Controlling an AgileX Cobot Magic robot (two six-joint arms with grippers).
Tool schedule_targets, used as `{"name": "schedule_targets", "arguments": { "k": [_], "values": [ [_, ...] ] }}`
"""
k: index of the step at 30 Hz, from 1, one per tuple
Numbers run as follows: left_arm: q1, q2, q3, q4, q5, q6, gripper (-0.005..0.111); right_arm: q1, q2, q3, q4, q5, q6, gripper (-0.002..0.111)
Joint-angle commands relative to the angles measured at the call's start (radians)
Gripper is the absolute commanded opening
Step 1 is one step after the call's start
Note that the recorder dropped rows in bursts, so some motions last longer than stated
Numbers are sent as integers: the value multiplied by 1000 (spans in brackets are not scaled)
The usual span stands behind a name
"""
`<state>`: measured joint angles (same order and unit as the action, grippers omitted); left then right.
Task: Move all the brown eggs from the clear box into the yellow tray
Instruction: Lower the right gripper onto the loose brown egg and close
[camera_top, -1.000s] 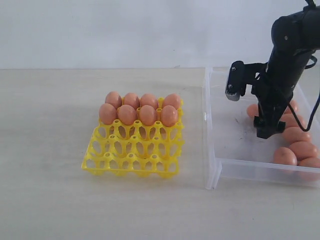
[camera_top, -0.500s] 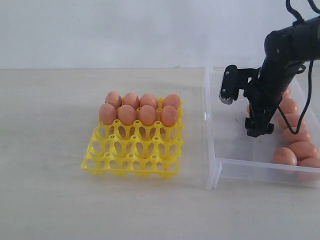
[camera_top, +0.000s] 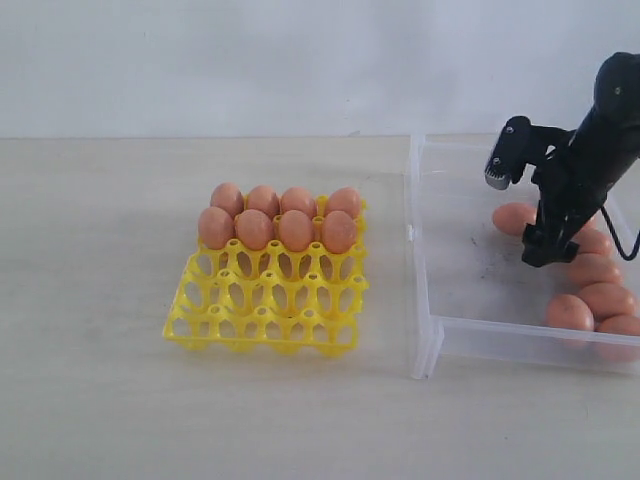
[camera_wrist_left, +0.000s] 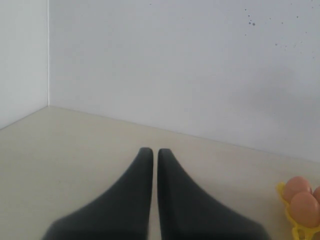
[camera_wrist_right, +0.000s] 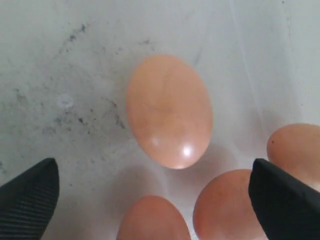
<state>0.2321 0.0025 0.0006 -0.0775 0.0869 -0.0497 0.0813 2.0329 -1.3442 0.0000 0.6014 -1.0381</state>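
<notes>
My right gripper's fingers stop short of the egg (camera_top: 512, 217) on the smudged bottom of the clear box; they would miss it now and must move about 3 cm across, toward that egg, and about 2 cm down before closing.
The yellow tray (camera_top: 268, 318) sits left of centre with several brown eggs (camera_top: 277, 217) filling its two far rows. More brown eggs (camera_top: 590, 290) lie along the right side of the clear box (camera_top: 430, 330). My right gripper (camera_top: 549, 248) hangs open inside the box, just above those eggs. In the right wrist view one egg (camera_wrist_right: 169, 110) lies ahead on the smudged floor, others sit between the wide-spread fingertips (camera_wrist_right: 30, 192), and nothing is gripped. My left gripper (camera_wrist_left: 150, 152) is shut and empty over the bare table, with the tray's edge (camera_wrist_left: 299, 227) and two eggs (camera_wrist_left: 302, 200) off to one side.
The box's near wall (camera_top: 520, 345) and left wall (camera_top: 415, 250) rise between the eggs and the tray. A white wall (camera_top: 250, 60) backs the beige table (camera_top: 100, 300).
The right arm has swung to the right and back within the box, from near its middle to over the eggs by the right side. Its jaws stayed open.
</notes>
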Motion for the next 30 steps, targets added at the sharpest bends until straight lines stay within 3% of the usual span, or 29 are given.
{"name": "schedule_targets", "arguments": {
  "k": [1,8,25,28,30],
  "values": [
    [2,-2,-1,-9,-11,-9,4,-7,-6,-5,138,6,-166,93],
    [2,-2,-1,-9,-11,-9,4,-7,-6,-5,276,-18,-285,93],
    [2,-2,-1,-9,-11,-9,4,-7,73,-5,275,-83,-278,93],
    [2,-2,-1,-9,-11,-9,4,-7,73,-5,273,-83,-240,84],
    [2,-2,-1,-9,-11,-9,4,-7,73,-5,273,-78,-190,65]
  ]
}}
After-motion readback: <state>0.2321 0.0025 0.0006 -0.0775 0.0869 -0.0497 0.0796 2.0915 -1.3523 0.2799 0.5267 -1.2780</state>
